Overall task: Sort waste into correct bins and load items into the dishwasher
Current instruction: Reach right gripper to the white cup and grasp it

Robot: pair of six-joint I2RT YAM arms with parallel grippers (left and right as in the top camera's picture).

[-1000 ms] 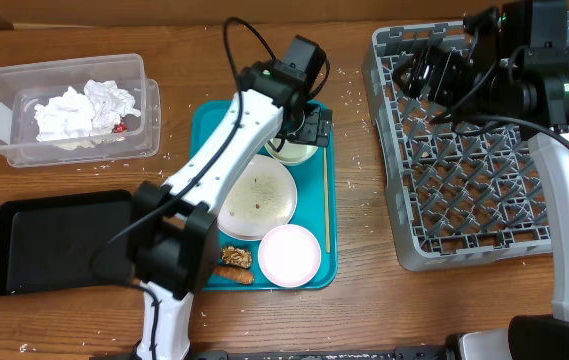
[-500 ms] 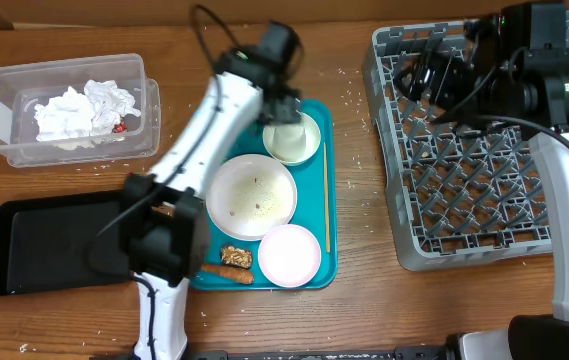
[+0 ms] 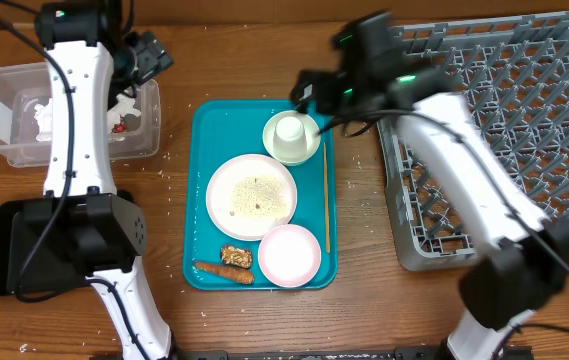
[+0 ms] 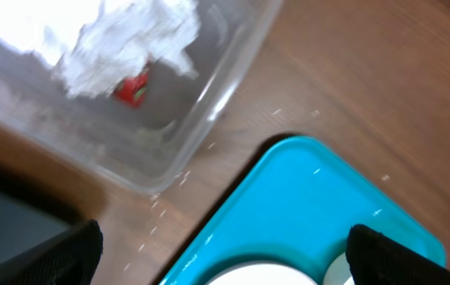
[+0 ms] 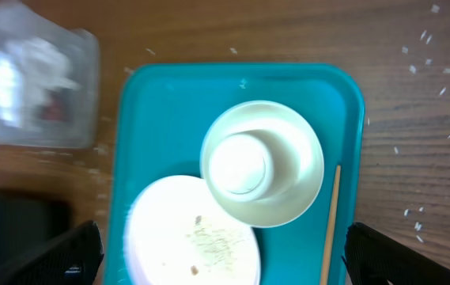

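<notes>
My right gripper is due to grab the small whitish cup by its round side next, so that it can load the grey dish rack.
The small whitish cup (image 3: 289, 133) sits inside a white bowl (image 3: 306, 148) at the top of the teal tray (image 3: 204, 130). Below it lie the plate (image 3: 252, 197) with rice grains, a pink bowl (image 3: 289, 255), a brown chunk (image 3: 235, 256) and a carrot piece (image 3: 222, 271). My right gripper (image 3: 309, 90) is open above the tray; in its wrist view its open jaws (image 5: 225, 265) hang over the plate (image 5: 193, 241), with the cup (image 5: 240, 164) just beyond. My left gripper (image 3: 149, 55) is open and empty by the clear tub (image 3: 4, 85), which holds tissue (image 4: 130, 36) and a red wrapper (image 4: 134, 89).
The grey dish rack (image 3: 504, 150) fills the right side. The black tray (image 3: 24, 245) lies at the front left. A thin stick (image 3: 326, 205) lies along the teal tray's right edge. Loose rice grains (image 5: 438, 55) are scattered on the wood.
My left arm has swung from the cup and bowl up and left to the clear tub. My right arm has moved from the dish rack to above the top of the teal tray.
</notes>
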